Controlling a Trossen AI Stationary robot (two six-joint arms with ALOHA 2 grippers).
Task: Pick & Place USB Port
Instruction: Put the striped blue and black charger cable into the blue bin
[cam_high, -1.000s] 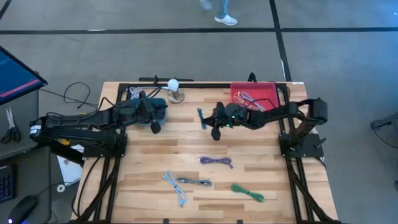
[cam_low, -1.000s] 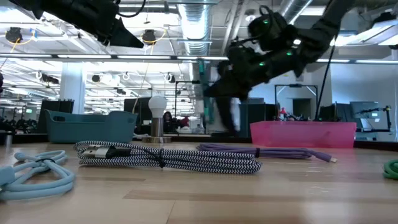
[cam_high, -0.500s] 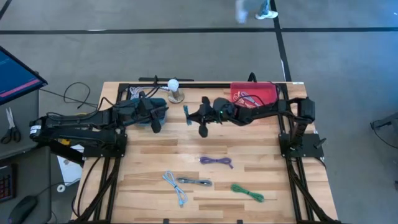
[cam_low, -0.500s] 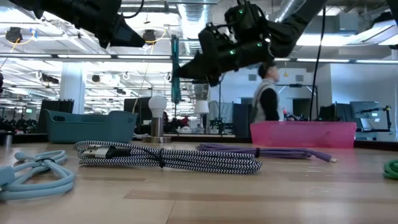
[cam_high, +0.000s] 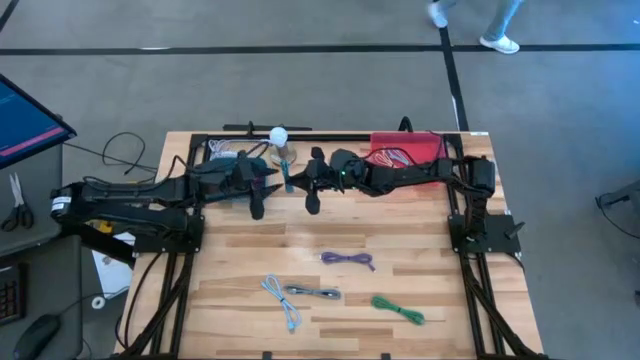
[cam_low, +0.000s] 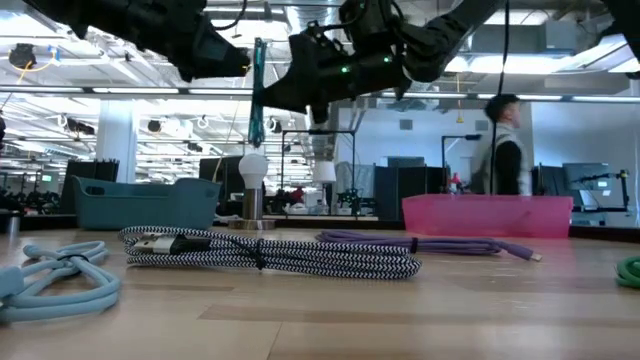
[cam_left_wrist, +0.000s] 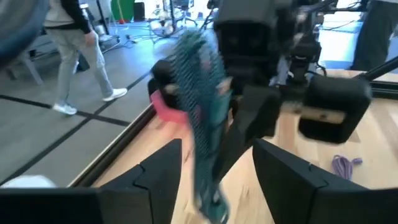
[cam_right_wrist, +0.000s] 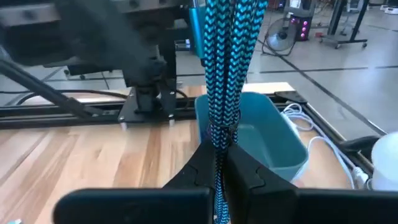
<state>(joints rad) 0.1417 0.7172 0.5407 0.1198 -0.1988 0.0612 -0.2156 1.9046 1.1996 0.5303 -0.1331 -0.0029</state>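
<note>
The left gripper grabs the teal USB cable's folded bundle by the plug end (cam_left_wrist: 211, 193) next, to place the cable in its bin.
A teal-and-black braided USB cable (cam_right_wrist: 225, 68), bundled into several strands, hangs upright in the air above the table's far middle (cam_high: 287, 172). My right gripper (cam_right_wrist: 217, 171) is shut on it, its arm reaching in from the table's right (cam_high: 305, 182). My left gripper (cam_left_wrist: 214, 171) is open. Its two fingers (cam_left_wrist: 158, 171) stand on either side of the bundle (cam_left_wrist: 202, 118), and I see no touch. In the low view the cable (cam_low: 258, 90) stands vertical between the two grippers. My right gripper pinches the bundle between its two fingers just by the tied band (cam_right_wrist: 221, 138), several strands together. The fingers come about level from the table's right and lie across the cable. The cable is lifted clear of the table and stands upright.
A teal bin (cam_right_wrist: 261, 134) stands at the far left, partly under my left arm (cam_high: 232, 160). A pink bin (cam_high: 410, 150) holds red cables at the far right, with a bulb stand (cam_high: 281, 140) between them. Purple (cam_high: 347, 259), light blue (cam_high: 280, 297), striped (cam_high: 312, 292) and green (cam_high: 398, 308) cables lie near the front.
My right gripper has carried the teal cable toward the table's left and slightly toward the far edge, upright and clear of the table, up to my left gripper. My left gripper has opened, and its fingers now stand around the cable.
</note>
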